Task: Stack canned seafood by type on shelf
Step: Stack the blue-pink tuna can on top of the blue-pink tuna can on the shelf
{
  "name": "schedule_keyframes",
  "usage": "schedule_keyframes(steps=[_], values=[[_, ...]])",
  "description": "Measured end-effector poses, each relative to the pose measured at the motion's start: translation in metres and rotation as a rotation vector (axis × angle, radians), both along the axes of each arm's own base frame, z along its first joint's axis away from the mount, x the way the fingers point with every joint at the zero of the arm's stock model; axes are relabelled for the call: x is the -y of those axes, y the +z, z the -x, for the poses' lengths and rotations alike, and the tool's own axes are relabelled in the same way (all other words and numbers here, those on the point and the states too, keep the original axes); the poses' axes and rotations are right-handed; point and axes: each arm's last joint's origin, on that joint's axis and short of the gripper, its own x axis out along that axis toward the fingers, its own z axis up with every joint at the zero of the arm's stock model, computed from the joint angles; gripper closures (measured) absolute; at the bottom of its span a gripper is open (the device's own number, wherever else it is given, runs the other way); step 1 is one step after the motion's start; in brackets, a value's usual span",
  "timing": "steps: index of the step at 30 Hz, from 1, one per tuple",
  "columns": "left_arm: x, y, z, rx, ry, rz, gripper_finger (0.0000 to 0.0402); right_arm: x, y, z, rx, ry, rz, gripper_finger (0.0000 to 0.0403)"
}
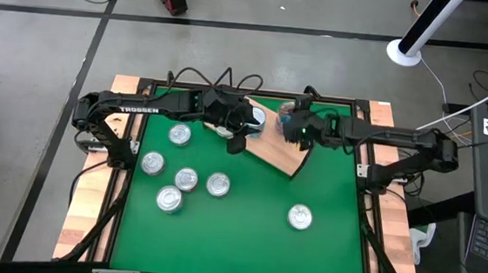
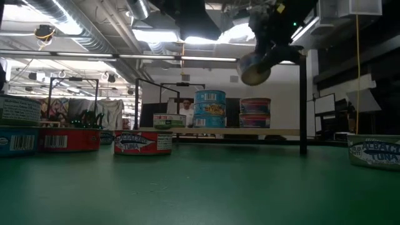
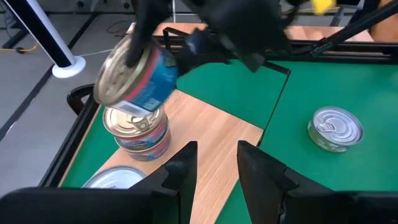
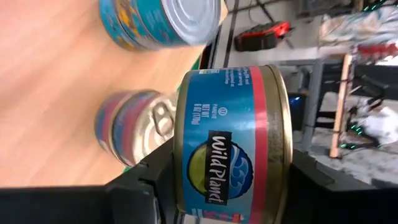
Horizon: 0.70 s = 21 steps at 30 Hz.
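Observation:
The held tin [image 4: 233,143] is still above the lower stack's gold lid [image 4: 155,126] in the right wrist view, so my right gripper should keep holding it until it has moved about 5 cm across and about 4 cm down, close to the edge of the stack's top, and only then let go.
My right gripper [image 1: 290,123] is shut on a blue-and-red tin [image 4: 233,143], held tilted above a stack of two like tins [image 2: 255,112] on the wooden shelf [image 1: 279,152]. A stack of teal tins [image 2: 210,107] stands on the shelf beside it. My left gripper [image 3: 214,165] is open and empty, high over the shelf's left part, near both stacks. Several silver-lidded tins lie on the green mat, among them one at the left [image 1: 180,134] and one at the near right [image 1: 300,217]. My right gripper pinches the tin between its two fingers, one finger on the lid [image 3: 124,68] and one on the bottom face. The label wall [image 4: 224,124] faces the wrist camera. The tin is lifted clear, tipped on edge, just above the stack's top lid [image 3: 134,118].
The shelf lies at an angle at the mat's far middle, on thin black supports [image 2: 303,106]. A cluster of tins [image 1: 186,179] takes up the mat's left half. The mat's near middle is bare green [image 1: 244,241]. Black frame rails edge the mat.

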Motion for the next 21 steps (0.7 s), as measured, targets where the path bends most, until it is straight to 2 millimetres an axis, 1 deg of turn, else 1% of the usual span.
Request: schedule_keyframes(steps=[5, 9, 13, 21], values=[[0.000, 0.000, 0.000, 0.000, -0.001, 0.000, 0.0292, 0.026, -0.004, 0.003, -0.027, -0.009, -0.038, 0.0209], [0.000, 0.000, 0.000, 0.001, -0.001, -0.001, 0.0292, 0.039, -0.009, 0.002, -0.034, -0.031, -0.053, 0.0209], [0.000, 0.000, 0.000, 0.000, -0.004, -0.005, 0.0292, 0.047, -0.015, -0.001, -0.040, -0.040, -0.065, 0.0208], [0.000, 0.000, 0.000, -0.003, -0.015, -0.022, 0.0292, 0.049, -0.027, -0.011, -0.085, -0.037, -0.053, 0.0208]])
